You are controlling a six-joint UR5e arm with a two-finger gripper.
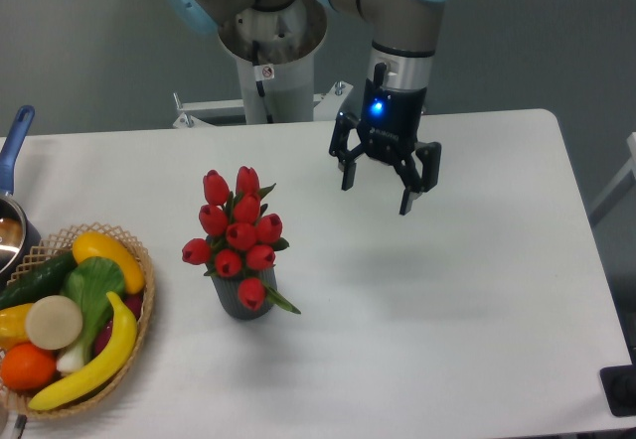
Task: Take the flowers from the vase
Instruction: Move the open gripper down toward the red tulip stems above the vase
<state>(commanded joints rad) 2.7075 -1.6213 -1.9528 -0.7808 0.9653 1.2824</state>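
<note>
I should next grab the flowers by their end with the red buds, so that I pick the flowers from the vase.
The flowers, a bunch of red tulip buds with green stems and leaves, stand upright in the vase, a small dark grey ribbed pot left of the table's middle. One bud droops over the pot's front rim. My gripper hangs open above the table to the right of the flowers and a little farther back, well apart from them, with nothing between its fingers. A blue light glows on its wrist.
A wicker basket of fruit and vegetables sits at the table's left front edge. A metal pot with a blue handle is cut off by the left border. The robot's base column stands behind the table.
</note>
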